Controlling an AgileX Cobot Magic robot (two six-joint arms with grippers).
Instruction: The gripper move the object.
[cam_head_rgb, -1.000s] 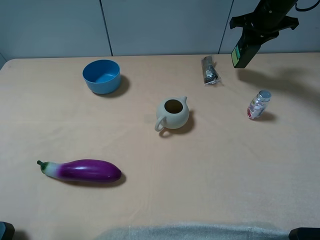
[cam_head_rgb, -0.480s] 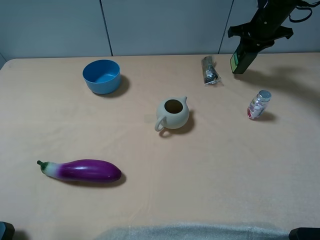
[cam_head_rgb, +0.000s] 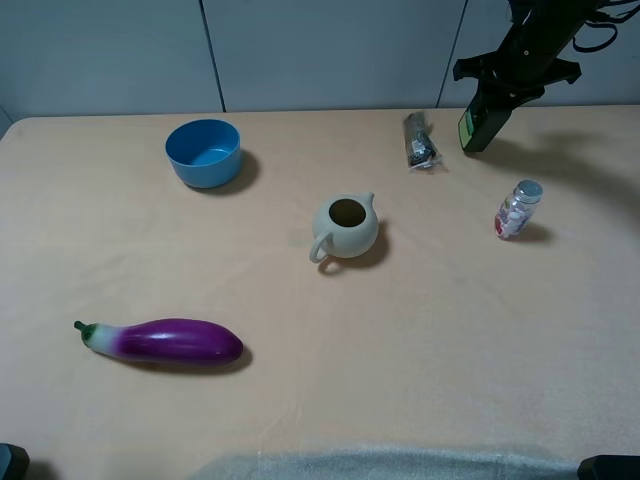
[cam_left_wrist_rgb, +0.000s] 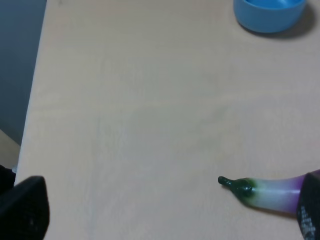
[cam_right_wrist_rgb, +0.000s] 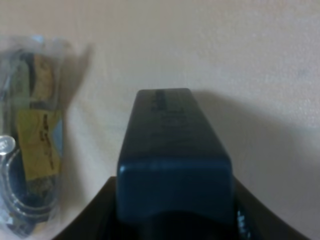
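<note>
The black bottle has its base on the tabletop beside the wrapped packet and would stay standing, so the right gripper needs to open.
My right gripper (cam_head_rgb: 508, 78) is shut on the black flat-sided bottle (cam_head_rgb: 476, 124) with the green label. It holds the bottle tilted at the far right of the table, just right of the dark wrapped packet (cam_head_rgb: 420, 140). In the right wrist view the bottle (cam_right_wrist_rgb: 172, 160) fills the middle between the jaws, its shadow close behind it and the packet (cam_right_wrist_rgb: 32, 150) beside it. I cannot tell whether its base touches the table. My left gripper (cam_left_wrist_rgb: 165, 220) is open and empty, above the table near the eggplant's stem (cam_left_wrist_rgb: 240, 186).
A cream teapot (cam_head_rgb: 345, 228) stands mid-table. A small clear silver-capped jar (cam_head_rgb: 517, 209) stands in front of the bottle. A blue bowl (cam_head_rgb: 204, 152) sits back left. A purple eggplant (cam_head_rgb: 165, 341) lies front left. The wall runs along the table's far edge.
My right gripper has carried the bottle lower and slightly left, closer to the table beside the packet. Nothing else has moved.
</note>
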